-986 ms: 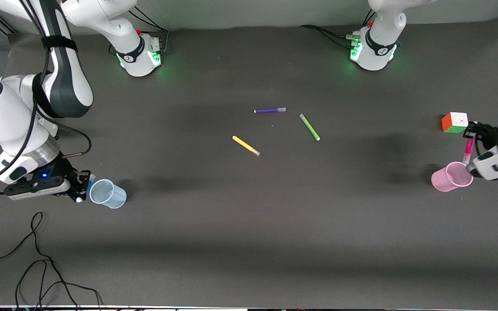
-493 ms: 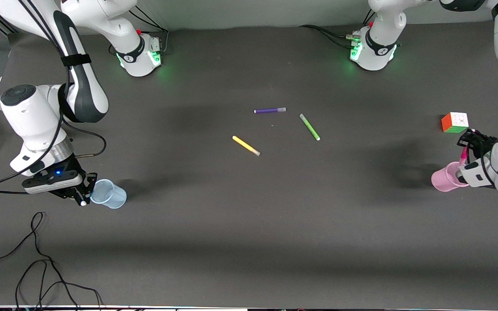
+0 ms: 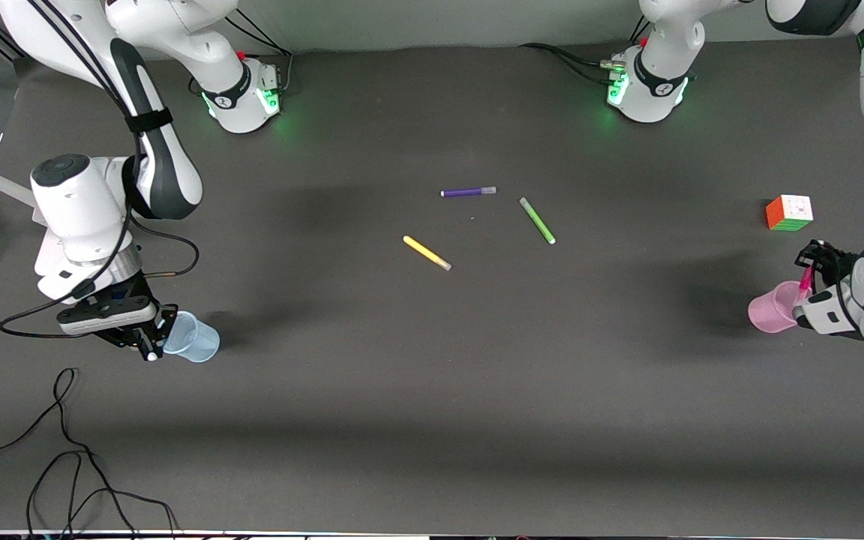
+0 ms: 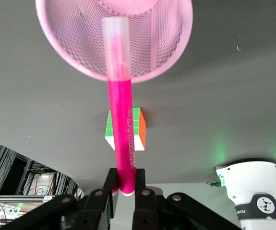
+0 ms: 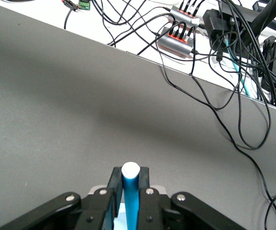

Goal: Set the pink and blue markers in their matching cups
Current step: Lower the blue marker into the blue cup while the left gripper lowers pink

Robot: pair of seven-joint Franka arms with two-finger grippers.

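Note:
My left gripper is ready to open: the marker's pale end [image 4: 116,45] is inside the pink cup's rim [image 4: 186,28], so the marker would fall into the cup.
My left gripper [image 3: 812,271] is shut on the pink marker [image 3: 805,280], over the rim of the pale pink cup [image 3: 771,308] at the left arm's end of the table. In the left wrist view the gripper [image 4: 126,184] holds the marker [image 4: 122,124] by its tail, and its pale end points into the pink cup's [image 4: 169,43] mouth. My right gripper [image 3: 156,334] is at the rim of the pale blue cup [image 3: 196,341] at the right arm's end. In the right wrist view it [image 5: 130,181] is shut on the blue marker [image 5: 130,194].
A purple pen [image 3: 468,192], a green pen [image 3: 537,220] and a yellow pen [image 3: 427,253] lie mid-table. A colour cube [image 3: 789,212] stands farther from the front camera than the pink cup. Loose black cables [image 3: 64,450] lie near the front edge at the right arm's end.
My left gripper has lowered the pink marker toward the pink cup's mouth. My right gripper has moved with the blue marker up against the blue cup's rim.

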